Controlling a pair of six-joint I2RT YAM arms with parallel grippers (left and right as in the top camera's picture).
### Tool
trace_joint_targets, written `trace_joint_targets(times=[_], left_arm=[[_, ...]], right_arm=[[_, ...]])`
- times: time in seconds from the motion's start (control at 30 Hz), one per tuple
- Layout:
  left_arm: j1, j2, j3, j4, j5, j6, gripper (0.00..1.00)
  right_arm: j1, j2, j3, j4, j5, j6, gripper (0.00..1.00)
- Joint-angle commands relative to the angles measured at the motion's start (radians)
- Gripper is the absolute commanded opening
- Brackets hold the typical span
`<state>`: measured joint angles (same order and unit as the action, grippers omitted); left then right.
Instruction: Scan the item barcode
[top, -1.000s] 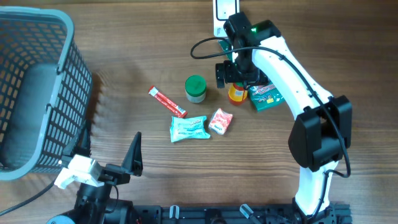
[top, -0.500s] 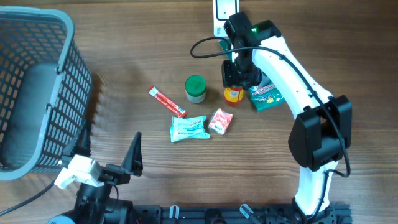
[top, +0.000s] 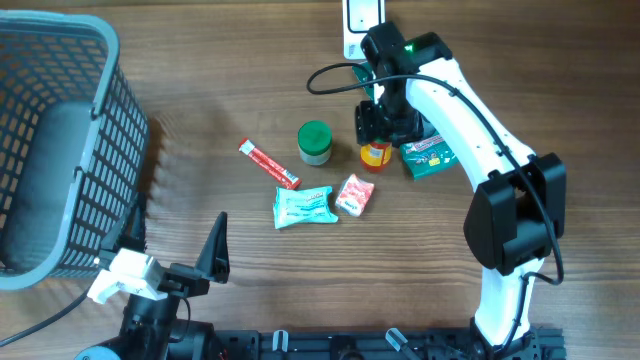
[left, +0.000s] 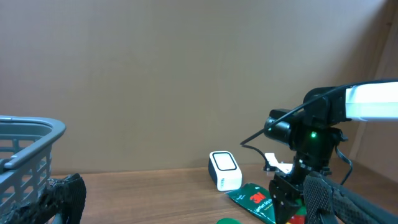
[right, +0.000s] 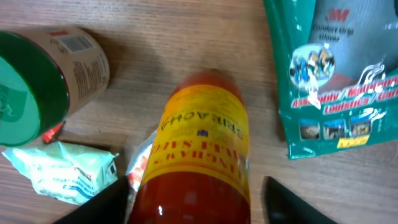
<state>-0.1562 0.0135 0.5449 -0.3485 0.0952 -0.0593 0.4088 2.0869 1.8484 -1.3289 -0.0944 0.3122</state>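
Note:
Next, my right gripper takes hold of the sriracha sauce bottle around its red end, which leaves the yellow label uncovered for scanning the barcode.
A sriracha sauce bottle (top: 377, 152) with a yellow label stands right of centre on the table; in the right wrist view the bottle (right: 199, 149) fills the middle. My right gripper (top: 378, 132) hangs over it. The right gripper (right: 200, 200) is open, its fingers on either side of the bottle, with a gap on the right side. A white barcode scanner (top: 358, 20) stands at the far edge, also seen as the scanner (left: 224, 170). My left gripper (top: 175, 248) is open and empty near the front left.
A green-lidded tub (top: 314, 142), a red stick pack (top: 268, 164), a pale teal packet (top: 303, 205) and a red-white packet (top: 354, 194) lie left of the bottle. A green 3M packet (top: 428, 155) lies to its right. A grey basket (top: 60, 60) fills the far left.
My right gripper has stayed nearly in place, over the bottle. Its fingers drew in around the bottle, then spread somewhat. The left arm has not moved.

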Motion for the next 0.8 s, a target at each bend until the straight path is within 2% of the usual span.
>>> trace_joint_targets(times=[0.0,0.13,0.27,0.37,0.63,0.77], left_arm=[[-0.006,-0.009,-0.003,0.003,0.001,-0.009,1.00],[-0.006,-0.009,-0.003,0.003,0.001,-0.009,1.00],[-0.006,-0.009,-0.003,0.003,0.001,-0.009,1.00],[-0.006,-0.009,-0.003,0.003,0.001,-0.009,1.00],[-0.006,-0.009,-0.003,0.003,0.001,-0.009,1.00],[-0.006,-0.009,-0.003,0.003,0.001,-0.009,1.00]], right_arm=[[-0.004,0.019,0.094,-0.062,-0.012,0.010,1.00],[-0.004,0.015,0.227,-0.141,-0.012,0.033,1.00],[-0.002,0.015,0.246,-0.120,-0.045,0.005,1.00],[-0.003,0.018,0.222,-0.068,-0.029,-0.062,0.99],[-0.002,0.018,0.099,-0.040,-0.026,0.006,1.00],[-0.002,0.018,0.025,-0.014,-0.026,0.034,0.90]])
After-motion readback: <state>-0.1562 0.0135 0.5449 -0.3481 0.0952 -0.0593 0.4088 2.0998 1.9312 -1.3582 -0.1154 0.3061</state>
